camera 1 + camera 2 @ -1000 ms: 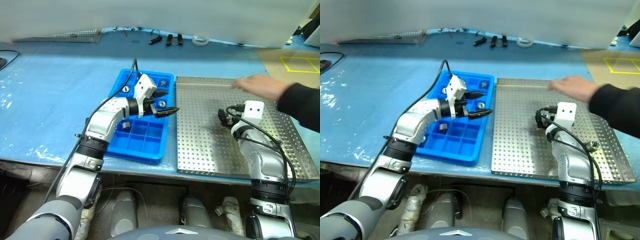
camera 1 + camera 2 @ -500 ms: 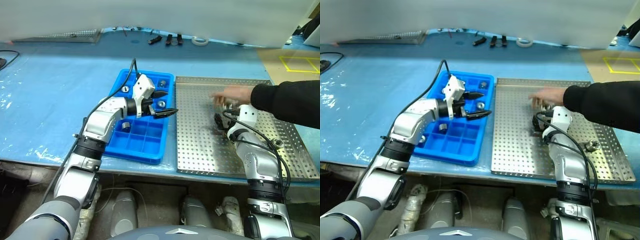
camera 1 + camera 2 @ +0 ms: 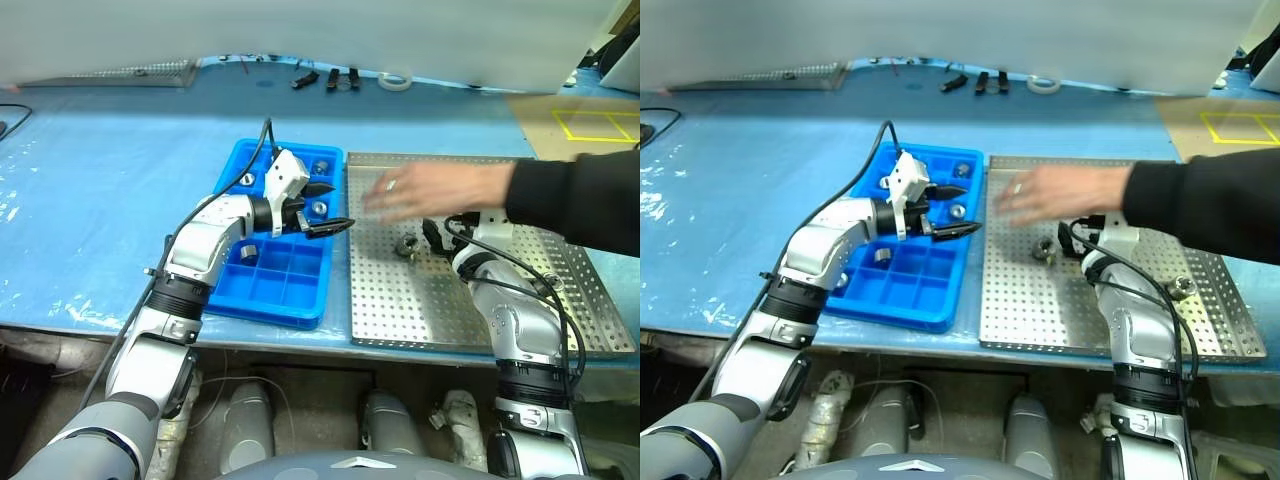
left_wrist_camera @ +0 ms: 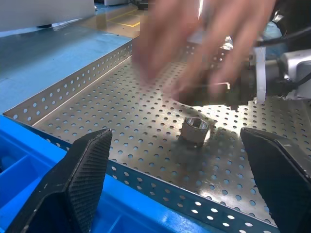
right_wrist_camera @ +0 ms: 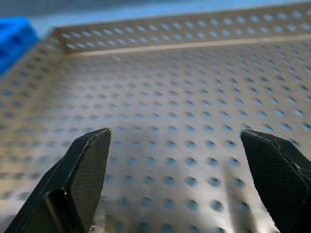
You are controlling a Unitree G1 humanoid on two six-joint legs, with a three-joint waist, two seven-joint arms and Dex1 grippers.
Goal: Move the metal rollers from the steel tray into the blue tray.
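Observation:
The steel tray's bare perforated bottom shows between my fingers, so closing now would miss: my right gripper should move about 4 cm across, toward the roller on the side nearer the blue tray, and lower about 3 cm first, then close on it.
The steel tray (image 3: 400,310) lies right of the blue tray (image 3: 290,295). One metal roller (image 3: 406,244) stands on the perforated floor just left of my right gripper (image 3: 431,234), which is open and empty, low over the steel tray. A second roller (image 3: 553,284) lies near the tray's right side. Several rollers sit in blue tray compartments, such as one (image 3: 318,208) by my left gripper (image 3: 331,207). That gripper hangs open over the blue tray's right edge, pointing at the steel tray. In the left wrist view the near roller (image 4: 195,130) stands upright ahead of the fingers (image 4: 85,170).
A person's hand (image 3: 425,188) in a dark sleeve (image 3: 580,200) reaches in from the right, over the steel tray above the near roller. Small tools and a tape roll (image 3: 393,81) lie at the table's far edge. A grey mesh rack (image 3: 120,72) sits far left.
The person's hand has swept left across the steel tray, and a roller now lies beside my right gripper. My right gripper shifted a little left. The left gripper stayed put.

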